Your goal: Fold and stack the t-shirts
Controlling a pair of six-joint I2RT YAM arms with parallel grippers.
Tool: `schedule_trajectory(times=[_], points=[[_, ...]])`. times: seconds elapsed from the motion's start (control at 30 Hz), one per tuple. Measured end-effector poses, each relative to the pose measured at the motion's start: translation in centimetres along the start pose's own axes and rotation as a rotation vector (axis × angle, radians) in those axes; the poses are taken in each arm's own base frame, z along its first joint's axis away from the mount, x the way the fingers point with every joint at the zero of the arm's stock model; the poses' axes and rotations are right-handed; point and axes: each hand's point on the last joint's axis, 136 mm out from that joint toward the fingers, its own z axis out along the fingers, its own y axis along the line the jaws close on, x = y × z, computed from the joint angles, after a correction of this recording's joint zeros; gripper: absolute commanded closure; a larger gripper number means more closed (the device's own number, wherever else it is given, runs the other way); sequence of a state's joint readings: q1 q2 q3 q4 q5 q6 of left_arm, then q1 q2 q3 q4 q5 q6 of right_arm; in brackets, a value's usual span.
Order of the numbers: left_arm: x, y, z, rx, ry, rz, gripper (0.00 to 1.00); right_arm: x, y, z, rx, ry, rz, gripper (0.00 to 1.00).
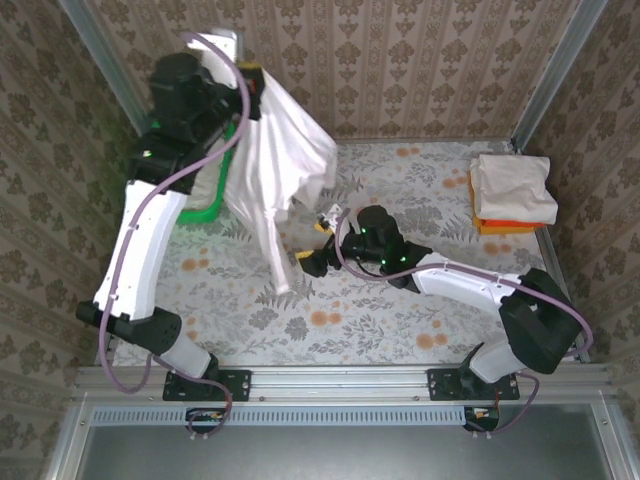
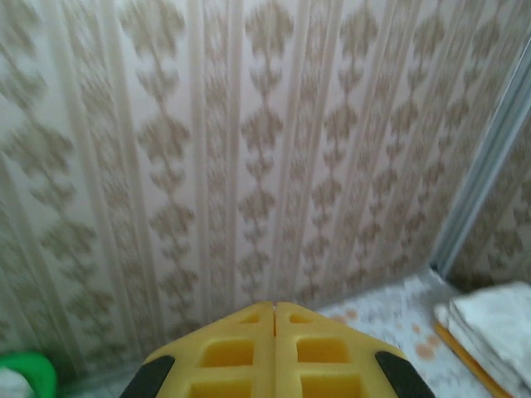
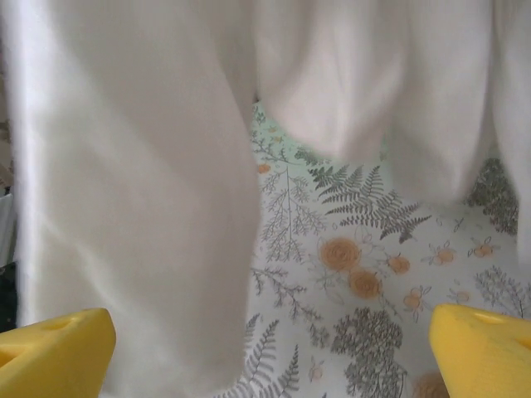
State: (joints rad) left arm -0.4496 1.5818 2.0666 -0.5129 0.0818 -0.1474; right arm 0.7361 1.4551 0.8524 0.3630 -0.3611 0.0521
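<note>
I need to grab the off-white t-shirt (image 1: 275, 165) next with my right gripper, by its right edge, once it is laid on the table. Then I will stretch it and spread it between both grippers to fold it.
An off-white t-shirt (image 1: 275, 165) hangs in the air from my left gripper (image 1: 252, 82), which is raised high at the back left. Its lower end dangles to just above the table. In the left wrist view the yellow fingers (image 2: 241, 352) are pressed together, and the cloth below them is hidden. My right gripper (image 1: 315, 240) is low over the table, beside the shirt's hanging lower end, and stands open. In the right wrist view the t-shirt (image 3: 133, 207) hangs close in front of the wide-apart yellow fingers (image 3: 58, 356). Nothing lies between them.
A stack of folded shirts (image 1: 512, 192), off-white on orange, sits at the back right corner, and its edge shows in the left wrist view (image 2: 498, 323). A green basket (image 1: 205, 205) stands at the back left behind the hanging shirt. Patterned walls enclose the floral table (image 1: 380, 320).
</note>
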Motion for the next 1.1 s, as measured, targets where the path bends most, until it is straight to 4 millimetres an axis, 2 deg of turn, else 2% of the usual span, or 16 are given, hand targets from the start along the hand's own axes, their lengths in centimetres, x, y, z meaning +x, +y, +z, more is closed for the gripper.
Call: schedule_trajectory(times=[0.07, 0.1, 0.13, 0.2, 0.3, 0.33, 0.4, 0.47, 0.6, 0.7, 0.77, 0.8, 0.9, 1.0, 1.07, 1.1], points=[[4.4, 0.1, 2.9, 0.006, 0.105, -0.034, 0.98, 0.7, 0.5, -1.2, -0.003, 0.007, 0.002, 0.01], [7.2, 0.2, 4.6, 0.008, 0.169, -0.053, 0.83, 0.9, 0.7, -1.8, -0.002, 0.008, 0.002, 0.01], [10.3, 0.0, 6.3, 0.013, 0.236, -0.073, 0.62, 1.1, 0.9, -2.5, 0.0, 0.009, 0.002, 0.01], [15.7, -0.7, 8.9, 0.03, 0.348, -0.107, 0.32, 1.2, 1.0, -3.6, 0.015, 0.009, 0.003, 0.01], [22.9, -2.0, 11.6, 0.05, 0.494, -0.145, 0.01, 1.1, 0.6, -4.7, 0.056, 0.008, 0.006, 0.02], [24.9, -2.3, 12.0, 0.051, 0.534, -0.151, 0.0, 1.1, 0.2, -4.9, 0.076, 0.009, 0.012, 0.0], [27.6, -2.8, 11.8, 0.046, 0.587, -0.165, 0.0, 1.4, -0.8, -5.2, 0.123, 0.017, 0.035, 0.0], [28.8, -2.7, 11.0, 0.02, 0.59, -0.169, 0.0, 1.7, -2.0, -5.4, 0.174, 0.027, 0.071, 0.0], [28.6, -0.6, 6.9, -0.091, 0.54, -0.179, 0.0, 2.5, -5.2, -5.9, 0.299, 0.041, 0.183, 0.0], [27.7, 1.0, 3.1, -0.172, 0.463, -0.212, 0.0, 4.1, -8.7, -5.6, 0.408, 0.09, 0.321, 0.0], [28.6, 1.7, 0.8, -0.209, 0.438, -0.246, 0.0, 5.7, -11.2, -5.4, 0.474, 0.118, 0.43, 0.0], [29.8, 1.9, -0.2, -0.224, 0.445, -0.263, 0.0, 6.6, -12.5, -5.4, 0.506, 0.131, 0.491, 0.0], [35.8, 2.2, -2.7, -0.273, 0.543, -0.3, 0.0, 9.6, -15.7, -5.2, 0.582, 0.177, 0.658, 0.07], [42.2, 1.0, -5.0, -0.287, 0.685, -0.302, 0.0, 11.7, -17.8, -4.4, 0.615, 0.212, 0.759, 0.16], [44.7, 0.0, -5.9, -0.285, 0.747, -0.301, 0.0, 12.4, -18.5, -3.3, 0.612, 0.231, 0.798, 0.22], [45.3, -0.4, -6.0, -0.284, 0.762, -0.3, 0.0, 12.7, -18.7, -2.7, 0.607, 0.236, 0.813, 0.24]])
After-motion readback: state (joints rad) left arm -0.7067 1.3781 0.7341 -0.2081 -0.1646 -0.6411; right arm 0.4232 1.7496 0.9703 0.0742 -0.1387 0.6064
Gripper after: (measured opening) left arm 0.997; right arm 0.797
